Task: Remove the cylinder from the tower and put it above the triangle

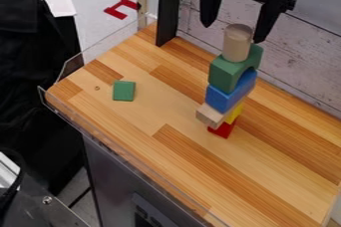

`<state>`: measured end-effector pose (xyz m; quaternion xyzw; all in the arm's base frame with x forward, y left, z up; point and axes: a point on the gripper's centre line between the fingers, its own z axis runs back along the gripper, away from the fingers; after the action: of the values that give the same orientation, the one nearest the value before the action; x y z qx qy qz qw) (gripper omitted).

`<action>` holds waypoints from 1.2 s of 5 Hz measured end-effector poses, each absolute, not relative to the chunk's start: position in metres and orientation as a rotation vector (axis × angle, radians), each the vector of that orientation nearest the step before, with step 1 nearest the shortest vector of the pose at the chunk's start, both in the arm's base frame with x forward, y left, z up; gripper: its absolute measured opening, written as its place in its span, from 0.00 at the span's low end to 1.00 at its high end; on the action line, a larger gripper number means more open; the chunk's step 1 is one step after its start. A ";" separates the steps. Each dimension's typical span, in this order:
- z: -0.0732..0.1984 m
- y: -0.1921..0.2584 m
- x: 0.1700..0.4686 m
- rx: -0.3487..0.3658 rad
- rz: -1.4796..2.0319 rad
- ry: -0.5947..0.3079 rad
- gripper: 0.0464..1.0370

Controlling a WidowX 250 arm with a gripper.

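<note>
I should next grab the wooden cylinder by its curved side with my gripper, to remove it from the tower and put it above the triangle.
The gripper hangs at the top right with its fingers spread wide, one to each side of the wooden cylinder in this view. The frame does not settle whether the fingertips are level with it or behind it. Upright on top of the tower, the cylinder rests on a green arch block. Beneath the arch are a blue block, a plain wood block, a yellow block and a red block. A small green block lies apart at the left; whether it is the triangle I cannot tell.
The wooden tabletop has a clear raised guard along its left side. A black post stands at the back edge, beside a whitish plank wall close behind the tower.
</note>
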<state>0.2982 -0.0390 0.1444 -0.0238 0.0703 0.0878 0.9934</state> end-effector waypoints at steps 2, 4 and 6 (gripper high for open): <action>0.137 -0.032 0.296 -0.081 0.209 0.157 0.63; 0.137 -0.032 0.294 -0.078 0.211 0.170 0.47; 0.158 -0.017 0.296 -0.060 0.237 0.119 0.47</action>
<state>0.2965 -0.0169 0.1576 -0.0298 0.0596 0.1180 0.9908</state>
